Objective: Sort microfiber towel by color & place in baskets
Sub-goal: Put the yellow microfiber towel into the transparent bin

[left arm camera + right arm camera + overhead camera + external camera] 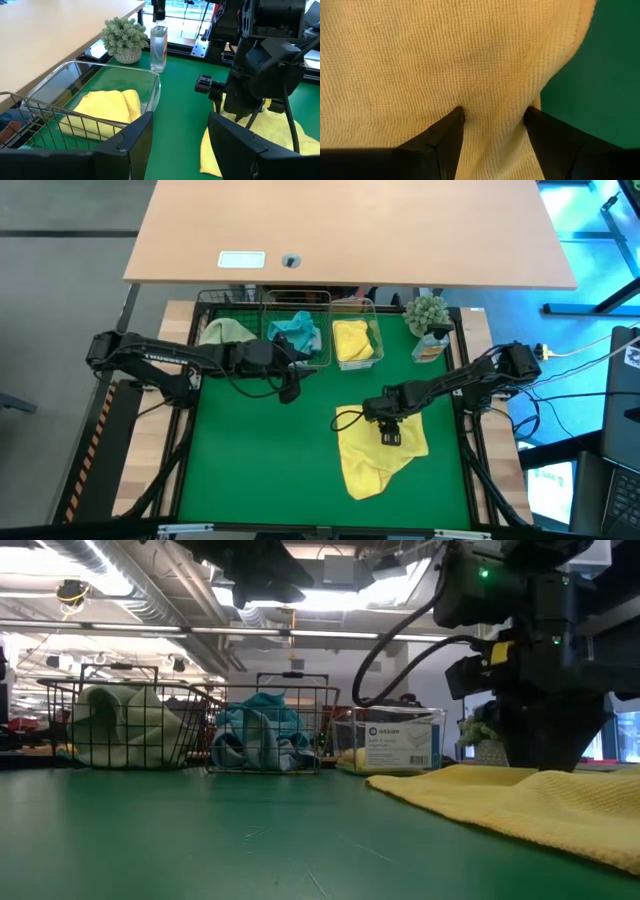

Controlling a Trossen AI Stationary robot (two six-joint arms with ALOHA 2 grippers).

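Observation:
The yellow towel would be caught if I closed my right gripper now, because both fingers reach it on either side of its raised fold (504, 122). I need to close on it now.
A yellow towel (375, 460) lies spread and rumpled on the green mat at the right front; it also shows in the low view (520, 802). My right gripper (390, 432) is open, pointing down onto the towel's far part (470, 50). My left gripper (288, 388) is open and empty, just in front of the baskets. At the far edge, a black basket (205, 308) holds a pale green towel, a copper-coloured basket (325, 302) holds a teal towel, and a clear-walled bin (152, 85) holds a folded yellow towel (350, 340). My right gripper comes at the yellow towel from above, fingers pointing down and spread apart. Both fingertips (451, 125) rest on the towel's top surface (492, 107) near its edge. The towel lies flat on the mat, and nothing is pinched between the fingers.
A small potted plant (428, 313) and a clear bottle (158, 45) stand at the far right corner, next to the bin. A wooden desk (350, 230) lies beyond the baskets. Bare green mat (260, 470) stretches across the left and front.

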